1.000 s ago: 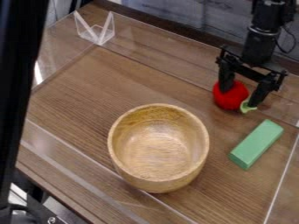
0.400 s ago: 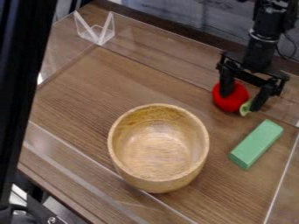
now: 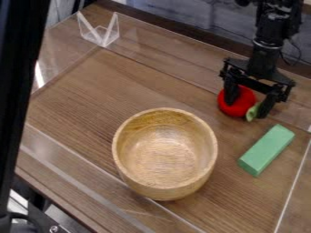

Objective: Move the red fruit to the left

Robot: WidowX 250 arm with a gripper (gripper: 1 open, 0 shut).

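My gripper should grab its round red body (image 3: pixel 235 106) next, to move the red fruit across the open wooden table.
The red fruit (image 3: pixel 235 104), a small bright-red strawberry with a green cap at its right side, lies on the wooden table at the right. My gripper (image 3: pixel 253 91) points straight down over it, open, with one black finger on each side of the fruit. The fingers straddle the strawberry and partly hide its top. I cannot tell whether the pads touch it.
A wooden bowl (image 3: pixel 165 152) stands in the middle front. A green rectangular block (image 3: pixel 267 149) lies at the right front, just below the fruit. A clear folded stand (image 3: pixel 98 29) sits at the back left. A dark post (image 3: pixel 18 100) crosses the left side.
The gripper has sunk a little around the strawberry and rolled slightly. The fruit has shifted slightly left and turned a little; the bowl and block have stayed put.
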